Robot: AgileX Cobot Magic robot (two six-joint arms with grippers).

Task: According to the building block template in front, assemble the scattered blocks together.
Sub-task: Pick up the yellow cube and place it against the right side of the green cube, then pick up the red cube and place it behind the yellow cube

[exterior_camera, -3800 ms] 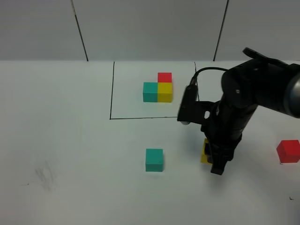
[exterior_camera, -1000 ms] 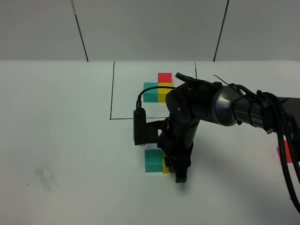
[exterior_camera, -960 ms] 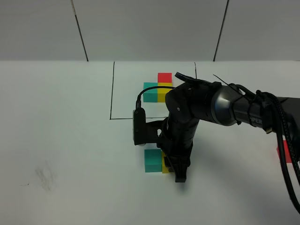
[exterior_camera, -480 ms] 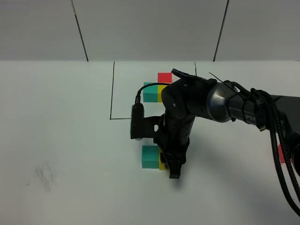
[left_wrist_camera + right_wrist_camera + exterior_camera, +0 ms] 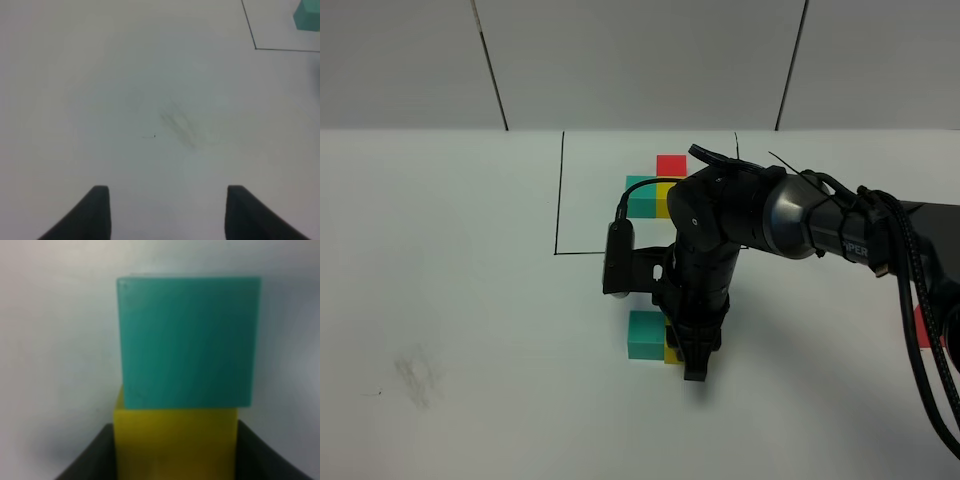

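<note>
My right gripper is ready to open now: the yellow cube's lower edge (image 5: 674, 360) touches the tabletop beside the teal cube's base, so the yellow cube would stand there.
The building block template stands inside a thin black drawn rectangle (image 5: 560, 190): a teal cube (image 5: 639, 197), a yellow cube (image 5: 665, 197) partly hidden by my right arm, and a red cube (image 5: 671, 165). My right gripper (image 5: 686, 350) reaches across the middle and is shut on the loose yellow cube (image 5: 670, 351), (image 5: 175, 437), which touches the right side of the loose teal cube (image 5: 645, 335), (image 5: 189, 340). The loose red cube (image 5: 919, 327) sits far right, partly behind cables. My left gripper (image 5: 165, 215) is open and empty over bare table.
A grey smudge (image 5: 415, 375) marks the white table at the front left and also shows in the left wrist view (image 5: 177, 122). The template's teal cube (image 5: 307, 15) and the frame's corner (image 5: 255, 48) show at the edge of the left wrist view.
My right gripper carried the yellow cube from the right to the teal cube's right side. In the last second the pair shifted slightly left, then back right. The left gripper's earlier state is not shown.
</note>
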